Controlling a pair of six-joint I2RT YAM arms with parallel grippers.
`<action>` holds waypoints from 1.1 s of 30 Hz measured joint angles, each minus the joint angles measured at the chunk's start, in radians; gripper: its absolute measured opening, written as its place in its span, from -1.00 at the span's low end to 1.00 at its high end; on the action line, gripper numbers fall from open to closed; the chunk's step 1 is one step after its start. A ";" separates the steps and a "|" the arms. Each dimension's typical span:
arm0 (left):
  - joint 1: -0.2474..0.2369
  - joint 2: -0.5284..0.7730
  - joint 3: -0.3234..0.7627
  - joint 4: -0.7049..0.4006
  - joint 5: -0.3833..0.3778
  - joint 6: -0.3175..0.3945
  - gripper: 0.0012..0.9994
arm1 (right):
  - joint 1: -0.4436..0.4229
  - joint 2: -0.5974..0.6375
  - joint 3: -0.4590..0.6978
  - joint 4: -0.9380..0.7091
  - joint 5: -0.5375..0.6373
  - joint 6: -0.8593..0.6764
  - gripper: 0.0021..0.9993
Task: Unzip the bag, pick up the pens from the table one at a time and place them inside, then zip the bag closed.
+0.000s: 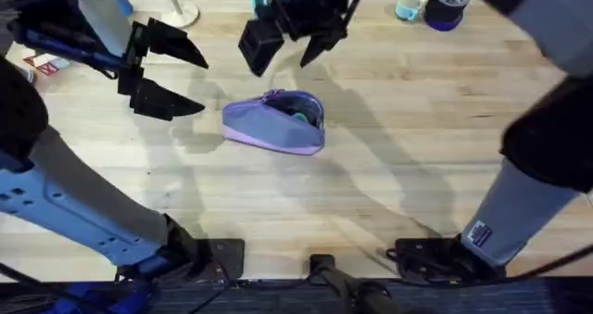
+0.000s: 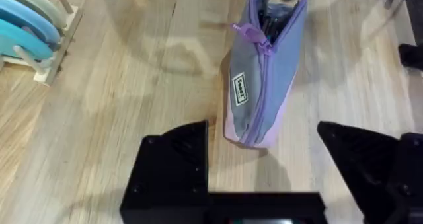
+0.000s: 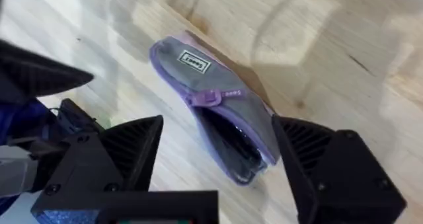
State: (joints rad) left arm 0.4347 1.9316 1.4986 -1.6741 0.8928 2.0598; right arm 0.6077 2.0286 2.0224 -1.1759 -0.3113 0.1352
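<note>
My left gripper is about to grab the bag by its zipped end (image 1: 235, 119) (image 2: 255, 126), because the bag's open half is wide open around the pens and the bag needs to be held steady for zipping.
The lavender bag (image 1: 273, 121) sits upright on the table (image 1: 398, 166), zipper up, left of centre. Its zipper is open over the right-hand half, with the pull (image 2: 248, 32) near the middle. Dark thin shapes inside the opening (image 2: 269, 18) look like the pens; most of them is hidden by the fabric. My left gripper (image 1: 171, 73) hovers open to the bag's left, nothing between its fingers (image 2: 173, 164). My right gripper (image 1: 289, 47) hangs open above and behind the bag, and in its wrist view the bag (image 3: 198, 85) shows between the spread fingers (image 3: 125, 151).
A yellow-and-teal cup (image 1: 410, 1) and a dark blue tape roll (image 1: 447, 6) stand at the back right. A white round stand base (image 1: 181, 14) is at the back left. A rack of blue and pale plates (image 2: 26, 26) stands to the right of the stand base.
</note>
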 joint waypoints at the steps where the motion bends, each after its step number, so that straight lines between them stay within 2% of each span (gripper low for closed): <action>1: 0.000 0.000 0.000 0.000 0.000 0.000 0.99 | 0.001 0.014 0.000 0.000 -0.006 0.000 1.00; 8: 0.000 0.000 0.000 0.000 0.000 0.000 0.99 | 0.024 0.090 0.000 -0.001 -0.074 0.000 1.00; 17: 0.000 0.000 0.000 0.000 0.000 0.000 0.99 | 0.060 0.113 0.000 -0.004 -0.094 0.004 0.98; 26: 0.000 0.000 0.000 0.000 0.000 0.000 0.99 | 0.066 0.118 0.000 0.001 -0.094 0.008 0.26; 33: 0.000 0.000 0.000 0.000 0.000 0.000 0.99 | 0.066 0.118 0.000 0.001 -0.095 0.008 -0.06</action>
State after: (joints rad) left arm 0.4347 1.9316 1.4986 -1.6741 0.8928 2.0598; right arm 0.6739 2.1468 2.0224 -1.1751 -0.4058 0.1429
